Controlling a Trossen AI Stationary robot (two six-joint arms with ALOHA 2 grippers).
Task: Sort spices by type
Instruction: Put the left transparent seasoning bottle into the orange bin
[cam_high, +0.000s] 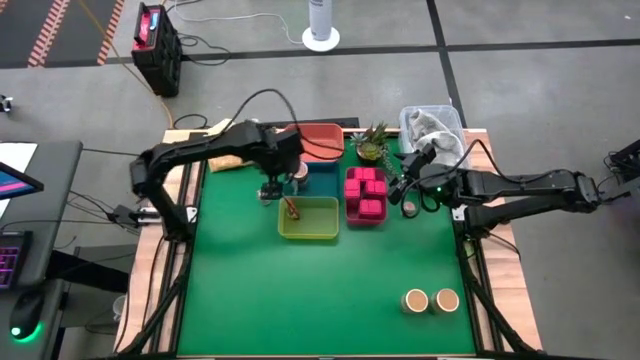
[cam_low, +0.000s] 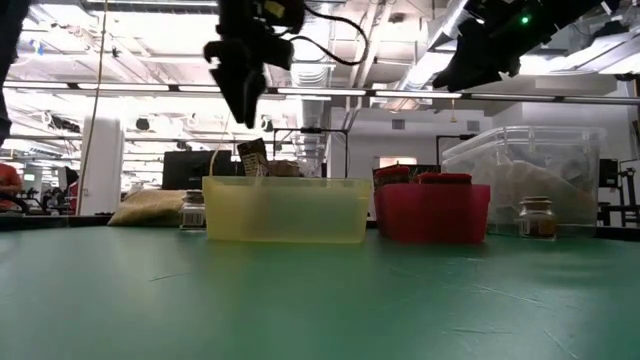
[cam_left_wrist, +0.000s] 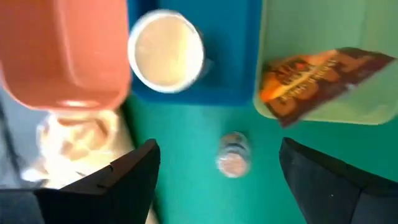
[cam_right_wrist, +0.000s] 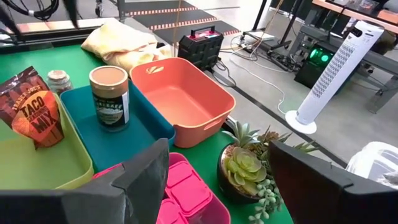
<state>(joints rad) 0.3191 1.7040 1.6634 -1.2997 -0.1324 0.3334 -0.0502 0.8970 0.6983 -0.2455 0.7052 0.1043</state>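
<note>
Next, my left gripper grabs the tiny jar by its clear side (cam_left_wrist: 234, 144) to sort the tiny jar into the orange tray (cam_left_wrist: 68, 53).
My left gripper (cam_high: 271, 190) hangs open above a tiny short jar (cam_left_wrist: 234, 155), which stands on the green table beside the blue tray (cam_left_wrist: 199, 93); the fingers are well clear of it. A round tan-topped jar (cam_left_wrist: 166, 51) stands in that blue tray. A brown taco-mix packet (cam_left_wrist: 320, 79) lies in the yellow-green tray (cam_high: 309, 219). Several pink boxes (cam_high: 366, 192) fill the pink tray. My right gripper (cam_high: 405, 186) waits open at the pink tray's right, with another tiny jar (cam_high: 410, 208) on the table by it. Two tan-topped jars (cam_high: 431, 300) stand near the front right.
An orange tray (cam_high: 320, 140) stands behind the blue one. A small green plant (cam_high: 372, 144) and a clear plastic container (cam_high: 432, 125) stand at the far right. A tan cloth bag (cam_high: 226, 160) lies at the far left. The near half of the table shows open green surface.
</note>
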